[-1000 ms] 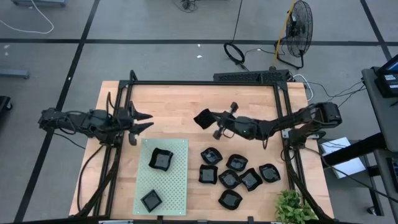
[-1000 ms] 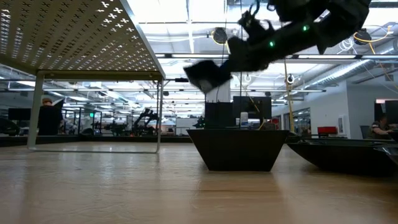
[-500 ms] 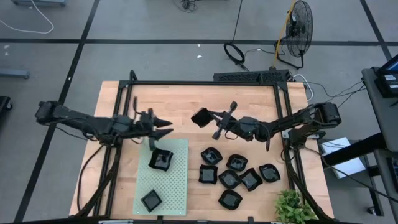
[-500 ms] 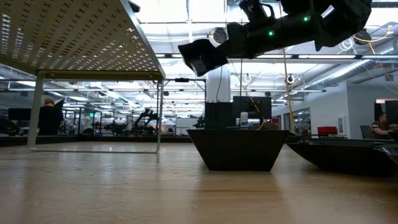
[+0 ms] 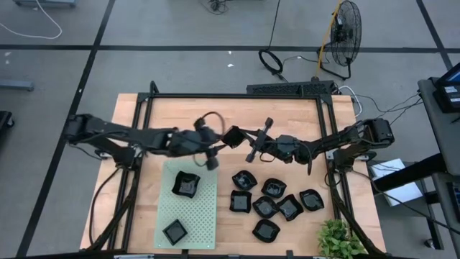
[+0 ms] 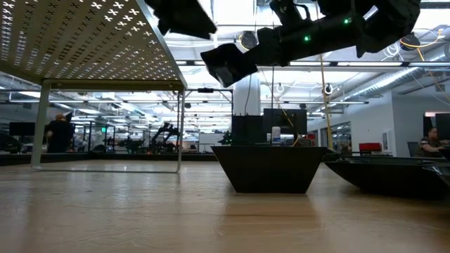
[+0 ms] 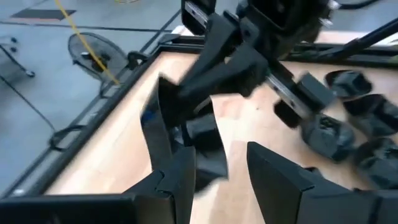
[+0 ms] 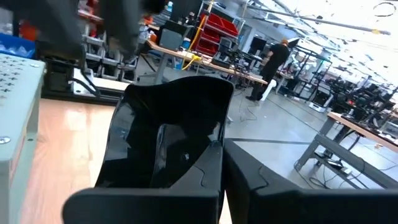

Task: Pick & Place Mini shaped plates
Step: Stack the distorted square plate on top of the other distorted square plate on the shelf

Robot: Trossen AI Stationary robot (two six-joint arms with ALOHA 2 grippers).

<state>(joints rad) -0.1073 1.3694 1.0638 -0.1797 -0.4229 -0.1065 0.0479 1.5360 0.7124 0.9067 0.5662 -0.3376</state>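
Observation:
I need to grab the black mini plate by its rim [image 5: 224, 139] [image 7: 214, 172] with my left gripper next. Then it can be stacked with the plate on the pale green shelf.
My right gripper [image 5: 241, 135] is shut on one black mini plate [image 5: 231, 137] above the table's middle; the low view shows that plate [image 6: 228, 63] high over the wood. My left gripper [image 5: 217, 144] has reached in from the left and stands open right by the plate [image 7: 186, 134], one finger on each side of its near corner. Two plates [image 5: 186, 184] [image 5: 175, 231] rest flat on the pale green shelf [image 5: 201, 216]. Several more plates [image 5: 273, 205] lie clustered on the wood at the near right. My right gripper pinches the plate's rim [image 8: 208, 152] between its two fingers, which come level from the table's right. The plate stands on edge beyond the fingertips, lifted clear of the table. My left gripper: whether a finger [image 7: 177, 177] touches the plate cannot be told.
A black frame [image 5: 237, 96] runs along the table's far edge and down both sides. A potted plant [image 5: 338, 241] stands at the near right corner. Bare wood [image 5: 287, 115] lies at the far right, behind the plate cluster.
My left gripper has swung from the table's left edge toward the middle, up to the held plate, and has stayed open. My right gripper has tipped the plate a little higher, then held still.

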